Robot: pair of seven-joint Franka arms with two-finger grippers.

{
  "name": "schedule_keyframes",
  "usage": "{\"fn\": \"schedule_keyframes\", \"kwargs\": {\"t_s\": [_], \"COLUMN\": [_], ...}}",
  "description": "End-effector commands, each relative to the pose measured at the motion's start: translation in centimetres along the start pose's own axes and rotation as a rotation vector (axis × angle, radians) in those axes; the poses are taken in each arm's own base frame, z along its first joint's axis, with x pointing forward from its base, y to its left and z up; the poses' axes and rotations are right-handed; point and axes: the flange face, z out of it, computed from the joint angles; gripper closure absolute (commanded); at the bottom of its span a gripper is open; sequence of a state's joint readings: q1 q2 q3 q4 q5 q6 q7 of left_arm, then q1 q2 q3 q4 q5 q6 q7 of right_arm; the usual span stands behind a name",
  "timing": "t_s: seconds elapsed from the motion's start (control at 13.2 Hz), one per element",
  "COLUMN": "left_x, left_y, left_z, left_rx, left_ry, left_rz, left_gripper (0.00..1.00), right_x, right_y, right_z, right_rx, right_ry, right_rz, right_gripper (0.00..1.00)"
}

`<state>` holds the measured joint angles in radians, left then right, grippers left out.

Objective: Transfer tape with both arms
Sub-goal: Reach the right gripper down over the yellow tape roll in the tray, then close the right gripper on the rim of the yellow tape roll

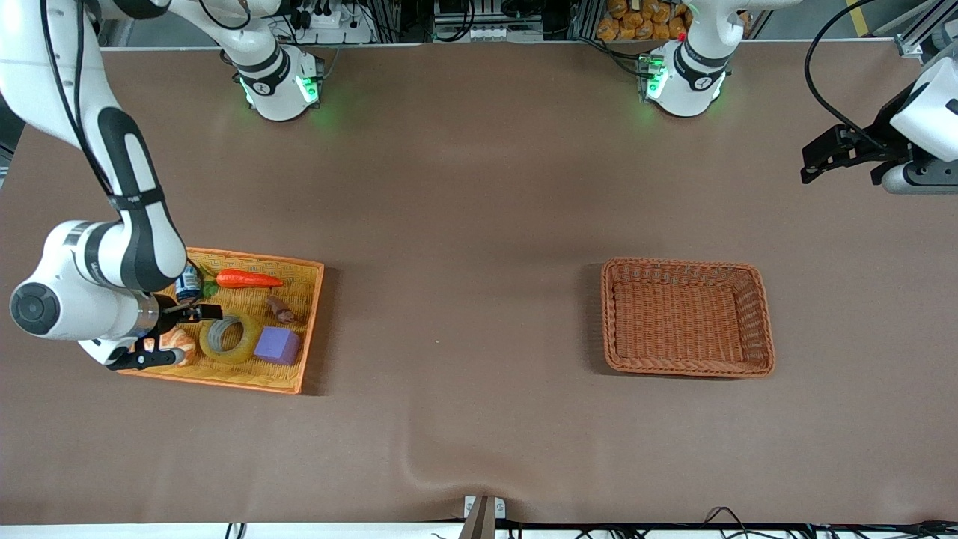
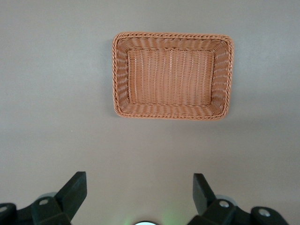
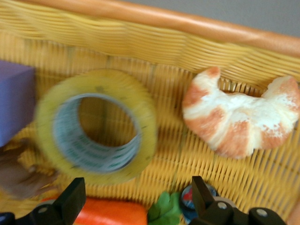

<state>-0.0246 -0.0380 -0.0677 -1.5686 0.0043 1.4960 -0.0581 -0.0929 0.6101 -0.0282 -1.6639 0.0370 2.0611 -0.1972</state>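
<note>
My right gripper should lower about 5 cm before it closes on the tape, because my fingers are still too high above the tape's side (image 1: 240, 355), and would miss now.
The yellow tape roll (image 1: 253, 333) lies flat in the yellow wicker tray (image 1: 303, 288) at the right arm's end of the table, between a purple block (image 1: 277, 346) and a croissant (image 1: 182, 346). My right gripper (image 1: 196, 311) hovers open and empty over the tray. Its fingers (image 3: 70, 201) stand wide apart, still too high above the tape's side. My left gripper (image 1: 812, 161) waits open and empty, high at the left arm's end of the table; it also shows in the left wrist view (image 2: 138, 187).
The tray also holds a carrot (image 1: 247, 279), a small can (image 1: 188, 283) and a brown piece (image 1: 281, 308). An empty brown wicker basket (image 1: 763, 314) stands toward the left arm's end, also in the left wrist view (image 2: 115, 75).
</note>
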Motion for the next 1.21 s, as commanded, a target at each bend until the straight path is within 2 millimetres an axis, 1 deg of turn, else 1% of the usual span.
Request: {"fn": "schedule_keyframes", "kwargs": {"t_s": [0.0, 0.08, 0.15, 0.45, 0.6, 0.91, 1.13], "left_x": [0.2, 0.2, 0.3, 0.3, 0.3, 0.2, 0.1], "left_y": [0.0, -0.1, -0.2, -0.6, -0.6, -0.6, -0.4], "left_z": [-0.5, -0.6, -0.5, -0.6, -0.6, -0.8, -0.9], "left_rx": [-0.005, -0.004, -0.004, -0.006, -0.006, -0.006, -0.006], "left_ry": [0.004, 0.005, 0.004, 0.008, 0.008, 0.013, 0.014], "left_rz": [-0.014, -0.016, -0.019, -0.026, -0.026, -0.025, -0.022], "left_gripper": [0.0, 0.0, 0.0, 0.0, 0.0, 0.0, 0.0], "right_x": [1.9, 2.0, 2.2, 2.4, 2.4, 2.2, 2.2], "right_y": [0.9, 0.8, 0.7, 0.6, 0.5, 0.4, 0.5], "right_z": [0.5, 1.0, 0.9, 1.9, 2.8, 3.5, 3.7], "right_rx": [0.062, 0.067, 0.066, 0.062, 0.061, 0.053, 0.051], "right_ry": [0.03, 0.024, 0.04, 0.055, 0.042, 0.037, 0.045], "right_rz": [0.037, 0.038, 0.039, 0.04, 0.037, 0.02, 0.02], "right_gripper": [0.0, 0.0, 0.0, 0.0, 0.0, 0.0, 0.0]}}
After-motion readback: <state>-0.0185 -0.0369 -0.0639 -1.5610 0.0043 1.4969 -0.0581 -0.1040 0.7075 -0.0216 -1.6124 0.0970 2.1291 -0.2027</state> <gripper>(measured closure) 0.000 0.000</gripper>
